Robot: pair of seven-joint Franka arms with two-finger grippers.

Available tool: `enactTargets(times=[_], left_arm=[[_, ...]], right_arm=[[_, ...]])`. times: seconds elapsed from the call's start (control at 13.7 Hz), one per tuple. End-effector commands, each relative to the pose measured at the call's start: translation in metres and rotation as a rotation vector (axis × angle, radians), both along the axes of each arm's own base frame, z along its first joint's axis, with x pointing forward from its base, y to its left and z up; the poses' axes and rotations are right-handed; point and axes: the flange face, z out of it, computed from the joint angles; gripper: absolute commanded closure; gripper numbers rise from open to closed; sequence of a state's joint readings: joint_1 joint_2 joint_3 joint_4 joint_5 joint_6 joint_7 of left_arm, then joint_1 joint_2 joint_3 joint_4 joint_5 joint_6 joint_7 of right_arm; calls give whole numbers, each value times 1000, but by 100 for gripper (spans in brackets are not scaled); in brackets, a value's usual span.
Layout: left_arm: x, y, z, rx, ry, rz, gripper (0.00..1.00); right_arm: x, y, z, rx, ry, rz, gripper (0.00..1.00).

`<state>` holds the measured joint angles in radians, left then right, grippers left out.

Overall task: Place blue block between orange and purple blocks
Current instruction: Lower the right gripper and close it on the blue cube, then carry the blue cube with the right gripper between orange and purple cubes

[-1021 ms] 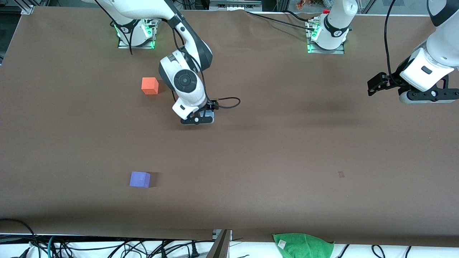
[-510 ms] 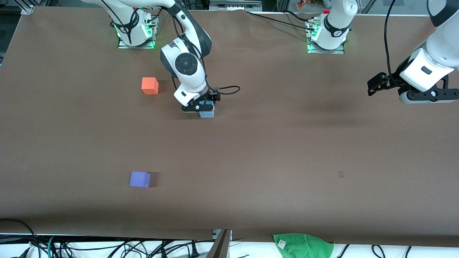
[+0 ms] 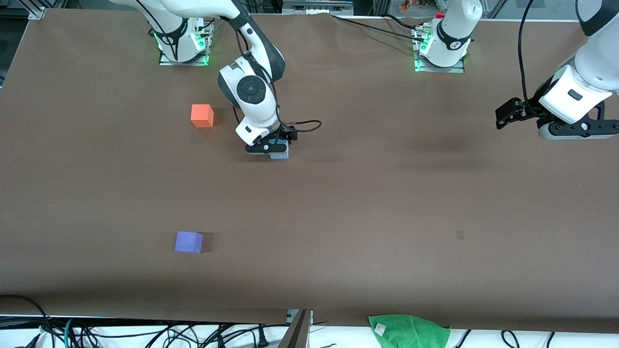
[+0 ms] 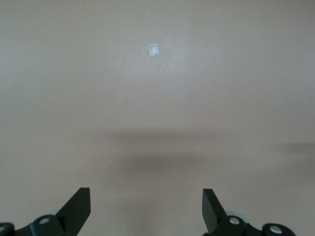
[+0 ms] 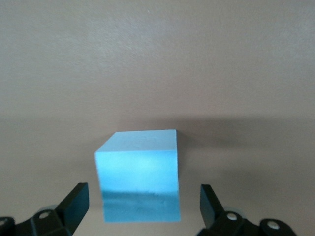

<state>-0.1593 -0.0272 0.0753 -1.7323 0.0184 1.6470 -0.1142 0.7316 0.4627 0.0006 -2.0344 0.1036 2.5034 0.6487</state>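
Observation:
My right gripper grabs the blue block (image 3: 280, 154) by its opposite sides next, to place it between the orange and purple blocks.
The blue block (image 3: 280, 154) sits on the brown table, toward the middle. My right gripper (image 3: 267, 147) is low over it and open. In the right wrist view the blue block (image 5: 138, 172) lies between the fingers of the right gripper (image 5: 142, 195), with a gap on each side. The orange block (image 3: 202, 116) is beside it toward the right arm's end. The purple block (image 3: 188, 242) is much nearer the front camera. My left gripper (image 3: 575, 130) waits, open and empty, above the left arm's end of the table; the left wrist view (image 4: 146, 196) shows only bare table under it.
A green cloth (image 3: 408, 330) hangs at the table's front edge. Cables (image 3: 145, 333) lie below that edge. A small pale mark (image 3: 460, 235) is on the table surface and shows in the left wrist view (image 4: 153, 49).
My right gripper has shifted a little toward the robots' bases and settled over the blue block, which now shows under it. The left arm and the other blocks have not moved.

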Motion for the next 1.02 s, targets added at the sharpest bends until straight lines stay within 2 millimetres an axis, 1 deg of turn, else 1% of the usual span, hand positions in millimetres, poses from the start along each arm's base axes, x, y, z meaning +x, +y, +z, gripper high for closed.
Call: enactTargets(times=[0.0, 0.36, 0.44, 0.58, 0.66, 0.73, 0.8, 0.88, 0.95], left_arm=[[-1, 3, -1, 8, 0, -32, 0], [-1, 4, -1, 8, 0, -30, 0], [0, 4, -2, 9, 2, -30, 0], [0, 4, -2, 7, 2, -30, 0], [0, 5, -2, 9, 2, -29, 0], [0, 5, -2, 9, 2, -30, 0], [0, 6, -2, 7, 2, -28, 0], [0, 6, -2, 8, 2, -29, 0], [0, 6, -2, 7, 2, -28, 0]], right_arm=[[-5, -4, -8, 6, -24, -5, 0], [-6, -2, -9, 5, -23, -2, 0], [-7, -1, -9, 6, -24, 0, 3], [-6, -1, -8, 8, -26, 0, 31], [-6, -1, -8, 9, -27, 0, 40], [-5, 0, -7, 11, -29, 0, 44], [-3, 2, -4, 16, -34, 0, 44], [1, 1, 5, 22, -44, -3, 44], [8, -2, 18, 33, -62, -2, 44]])
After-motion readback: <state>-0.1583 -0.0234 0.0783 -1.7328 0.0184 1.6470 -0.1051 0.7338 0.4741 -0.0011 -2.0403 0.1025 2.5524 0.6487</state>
